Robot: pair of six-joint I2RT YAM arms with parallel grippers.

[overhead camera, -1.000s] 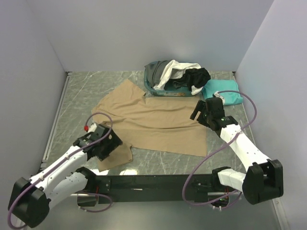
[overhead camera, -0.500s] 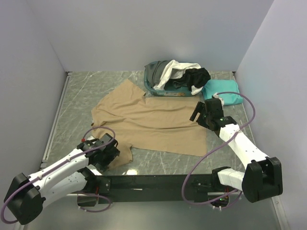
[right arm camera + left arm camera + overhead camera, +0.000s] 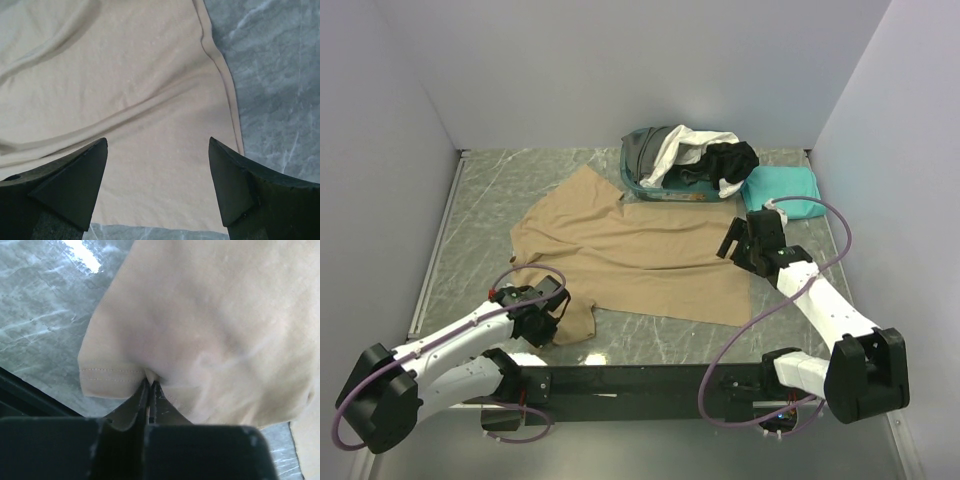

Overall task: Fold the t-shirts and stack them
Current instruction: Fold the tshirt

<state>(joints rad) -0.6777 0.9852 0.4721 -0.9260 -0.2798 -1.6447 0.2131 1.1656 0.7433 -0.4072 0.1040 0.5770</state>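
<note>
The right gripper grabs the tan t-shirt [image 3: 640, 250] by the body's near hem corner next, opposite the pinched sleeve, to straighten and fold the t-shirt's near side inward.
The tan t-shirt [image 3: 640, 250] lies spread flat in the middle of the table. My left gripper [image 3: 556, 318] is at the shirt's near-left sleeve. In the left wrist view the gripper [image 3: 150, 384] is shut, pinching a fold of the tan t-shirt [image 3: 210, 325] next to the stitched hem. My right gripper [image 3: 740, 246] hovers open over the shirt's right edge. In the right wrist view the gripper [image 3: 157, 142] shows tan t-shirt [image 3: 125, 100] and a strip of grey table between its fingers. A folded teal t-shirt [image 3: 782, 190] lies at the back right.
A teal basket [image 3: 665, 196] at the back holds a white t-shirt [image 3: 675, 148], a black one [image 3: 732, 160] and a dark grey one [image 3: 642, 150]. Grey walls close in the left, back and right. A black rail [image 3: 640, 380] runs along the near edge.
My left gripper dropped onto the near-left sleeve and went from open to shut on the cloth, bunching it. The right gripper edged slightly along the shirt's right edge, still open.
</note>
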